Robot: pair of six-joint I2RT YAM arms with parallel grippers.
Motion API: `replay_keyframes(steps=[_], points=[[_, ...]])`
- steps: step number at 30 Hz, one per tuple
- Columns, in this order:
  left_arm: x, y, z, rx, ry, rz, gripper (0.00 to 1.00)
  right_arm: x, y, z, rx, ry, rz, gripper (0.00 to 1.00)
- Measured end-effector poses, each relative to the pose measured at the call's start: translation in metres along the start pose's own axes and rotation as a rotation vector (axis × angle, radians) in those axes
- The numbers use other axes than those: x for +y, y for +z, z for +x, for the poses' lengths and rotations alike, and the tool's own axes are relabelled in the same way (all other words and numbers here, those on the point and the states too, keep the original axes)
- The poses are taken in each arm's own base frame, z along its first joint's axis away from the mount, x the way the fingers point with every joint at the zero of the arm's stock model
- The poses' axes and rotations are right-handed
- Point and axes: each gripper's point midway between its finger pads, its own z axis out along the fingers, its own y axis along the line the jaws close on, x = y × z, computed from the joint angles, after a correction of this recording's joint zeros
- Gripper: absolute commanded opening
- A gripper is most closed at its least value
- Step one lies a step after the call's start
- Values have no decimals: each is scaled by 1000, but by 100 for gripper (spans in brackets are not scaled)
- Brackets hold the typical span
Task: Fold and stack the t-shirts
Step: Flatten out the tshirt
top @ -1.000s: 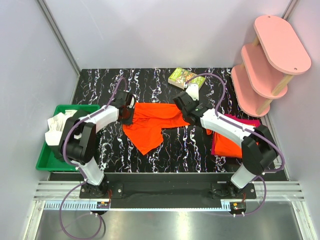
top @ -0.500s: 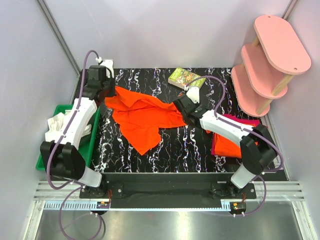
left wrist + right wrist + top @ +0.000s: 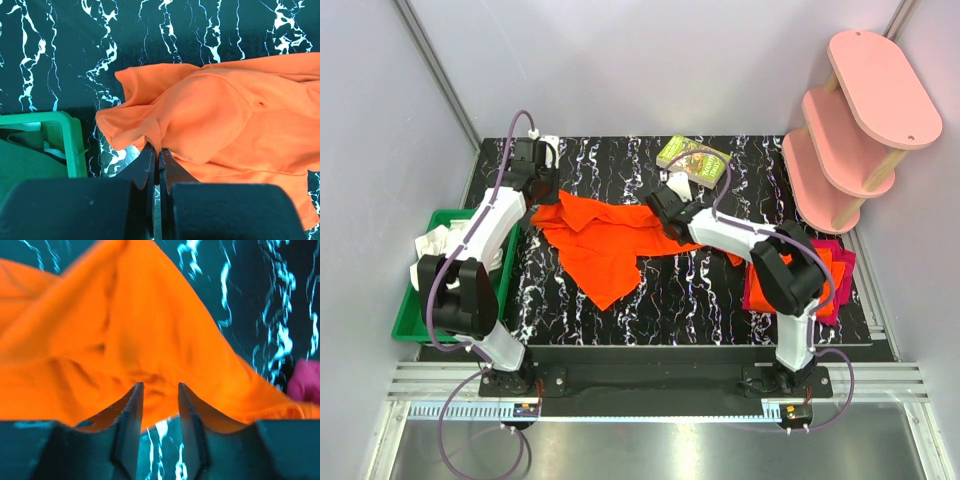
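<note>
The orange t-shirt (image 3: 610,235) needs to be stretched flat for folding. My right gripper should next grab it at its part opposite my left gripper's corner.
A bright orange t-shirt (image 3: 610,235) lies crumpled and stretched across the middle of the black marbled table. My left gripper (image 3: 540,198) is at its far left corner. In the left wrist view the left gripper (image 3: 159,150) is shut on a fold of the orange t-shirt (image 3: 225,115). My right gripper (image 3: 666,212) sits over the shirt's right part. Its jaws (image 3: 158,385) stand apart, with the orange cloth (image 3: 125,330) just beyond the tips and nothing pinched. Folded t-shirts, orange (image 3: 775,290) on magenta (image 3: 835,262), are stacked at the right edge.
A green bin (image 3: 408,322) with white cloth (image 3: 435,250) stands at the left; its rim (image 3: 72,145) lies close to the left gripper. A small printed box (image 3: 693,158) lies at the back. A pink tiered shelf (image 3: 860,120) stands at the back right.
My left gripper carried the shirt's corner from the middle out to the back left, stretching the cloth. The right gripper's jaws parted and it shifted left along the shirt.
</note>
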Motion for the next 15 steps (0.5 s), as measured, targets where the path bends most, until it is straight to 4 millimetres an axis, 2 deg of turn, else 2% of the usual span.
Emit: replay_keyframes(steps=[8, 15], points=[[1, 1, 1, 0, 12, -1, 0, 28, 24, -30, -48, -60, -16, 47], [2, 3, 12, 25, 17, -5, 0, 36, 34, -25, -34, -80, -22, 47]])
